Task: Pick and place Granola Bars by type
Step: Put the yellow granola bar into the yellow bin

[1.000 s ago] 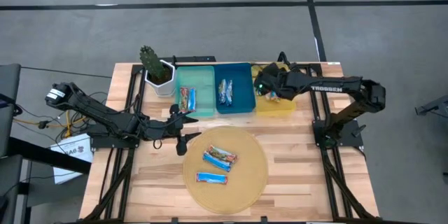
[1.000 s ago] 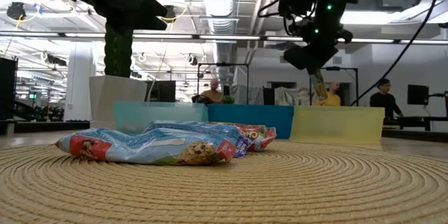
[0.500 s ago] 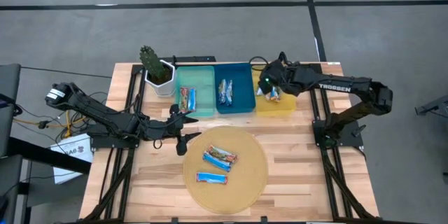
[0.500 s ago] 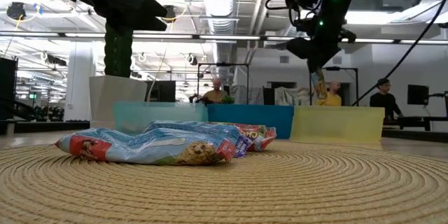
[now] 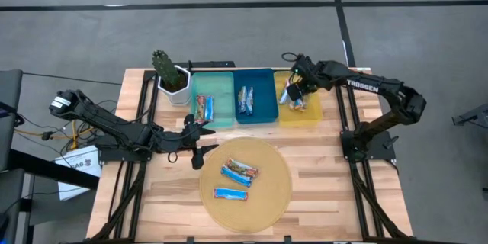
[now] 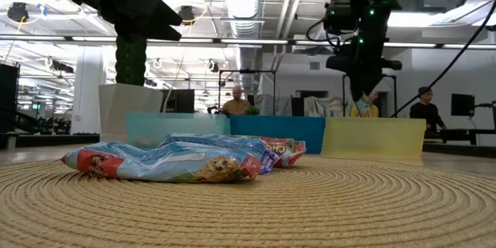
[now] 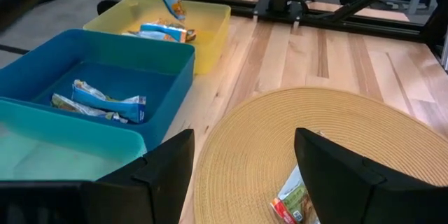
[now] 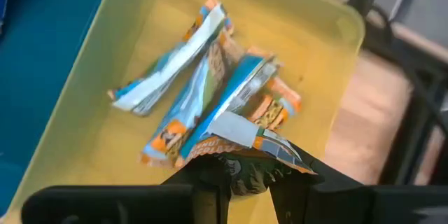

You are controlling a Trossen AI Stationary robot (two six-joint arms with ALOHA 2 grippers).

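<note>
The granola bar hangs high above the bars in the yellow tray, so lowering comes first, before my right gripper releases it. If opened now, it would fall.
My right gripper [image 5: 294,90] hangs over the yellow tray [image 5: 311,115], shut on a blue-and-orange granola bar [image 8: 234,108]. Under it, several similar bars [image 8: 175,77] lie flat on the tray floor. The low view shows this gripper [image 6: 362,84] above the tray's wall [image 6: 372,139]. My left gripper [image 5: 200,142] waits open at the round woven mat's left edge. Two blue-white bars [image 5: 239,171] lie on the mat [image 5: 268,198]. The blue tray [image 5: 263,110] and the teal tray [image 5: 221,88] each hold bars. My right gripper pinches the bar between its two fingers by one crimped end [image 8: 241,152], coming from above and pointing down. The bar hangs below the fingers, lifted clear, its lower end [image 6: 363,108] just above the yellow tray's rim.
A cactus in a white pot [image 5: 169,76] stands at the far left corner beside the teal tray. The three trays sit side by side along the far edge. Bare wood [image 5: 328,175] lies right of the mat. People stand in the room beyond the table [image 6: 425,108].
My right arm has swung its wrist toward the table's far edge and tipped the gripper more steeply down over the yellow tray, a little lower than before. The bar has stayed in its hold.
</note>
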